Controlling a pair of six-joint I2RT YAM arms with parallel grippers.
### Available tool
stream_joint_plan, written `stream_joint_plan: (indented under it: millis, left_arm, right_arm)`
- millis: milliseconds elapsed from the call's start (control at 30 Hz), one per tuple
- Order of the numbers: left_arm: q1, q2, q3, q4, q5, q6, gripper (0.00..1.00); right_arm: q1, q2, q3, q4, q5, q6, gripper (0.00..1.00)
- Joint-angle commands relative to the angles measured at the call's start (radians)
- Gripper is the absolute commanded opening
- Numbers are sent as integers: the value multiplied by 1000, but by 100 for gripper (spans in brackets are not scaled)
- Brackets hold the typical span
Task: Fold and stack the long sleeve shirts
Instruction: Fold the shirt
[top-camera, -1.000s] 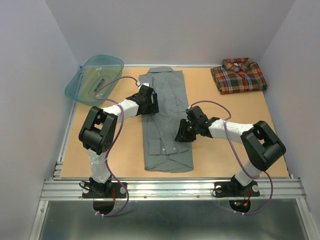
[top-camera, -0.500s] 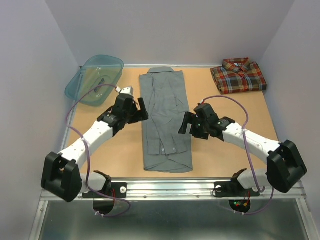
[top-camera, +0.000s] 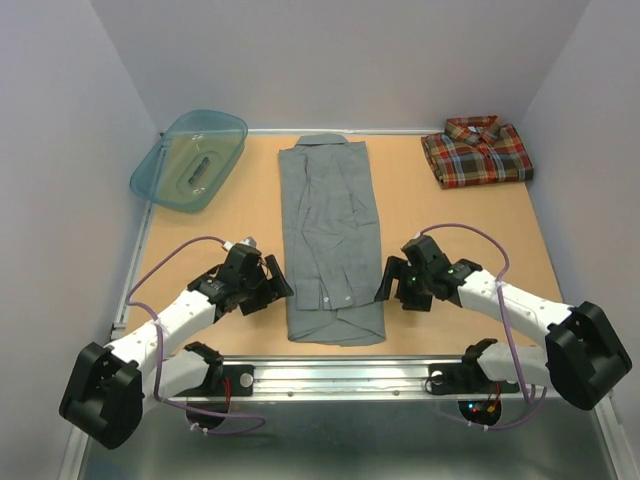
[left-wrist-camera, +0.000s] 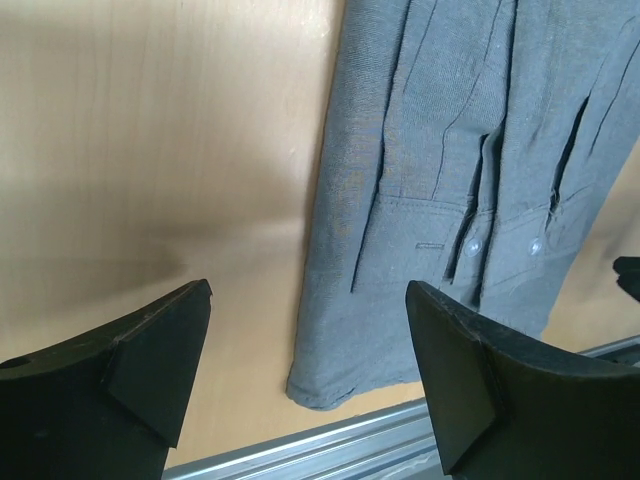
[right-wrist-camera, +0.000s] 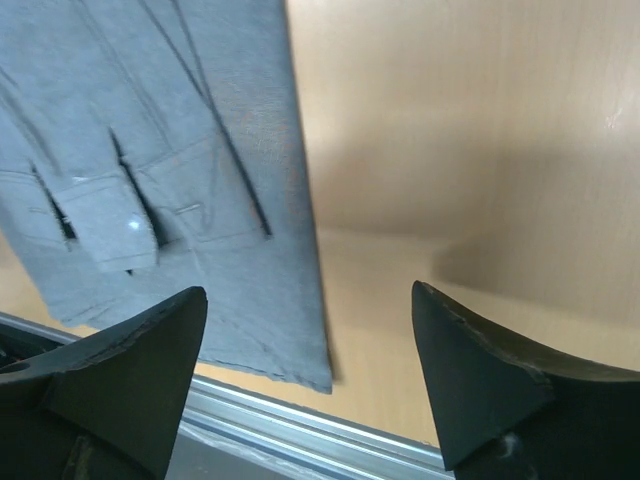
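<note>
The hem has to be folded toward the collar. My left gripper should grab the grey shirt's side edge near its hem corner (top-camera: 291, 326) (left-wrist-camera: 310, 355), opposite my right gripper.
The grey shirt (top-camera: 330, 235) lies as a long narrow strip down the middle of the table, sleeves folded in, collar at the far end. Its hem corners show in the left wrist view (left-wrist-camera: 440, 200) and the right wrist view (right-wrist-camera: 200, 200). The plaid shirt (top-camera: 476, 151) lies folded at the far right corner. My left gripper (top-camera: 275, 293) is open and empty, hovering beside the shirt's near left corner; in its own view the gripper (left-wrist-camera: 310, 345) spans that corner. My right gripper (top-camera: 388, 288) is open and empty beside the near right corner; in its own view the gripper (right-wrist-camera: 310, 345) spans the hem corner.
A teal plastic basin (top-camera: 190, 158) leans at the far left corner. The metal rail (top-camera: 340, 375) runs along the table's near edge, just below the shirt's hem. Grey walls close in the table on three sides.
Both arms have pulled back toward the near edge, from the shirt's middle down to its hem corners. The grey shirt now lies uncovered; it has not shifted.
</note>
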Motion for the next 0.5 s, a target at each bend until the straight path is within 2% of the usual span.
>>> stream_joint_plan:
  millis: [0,233,467]
  left_arm:
    - [-10,23,-20,33,31,-53,88]
    - [-47,164,-3,62,91,-2,85]
    - [-90,211,-40,128,134,-20,81]
  right_arm:
    - [-7,6,-55,44,-47,-2,84]
    - [-7,58,-121,145,-164,49,76]
    - [-4,124,-109,166,-204,55,71]
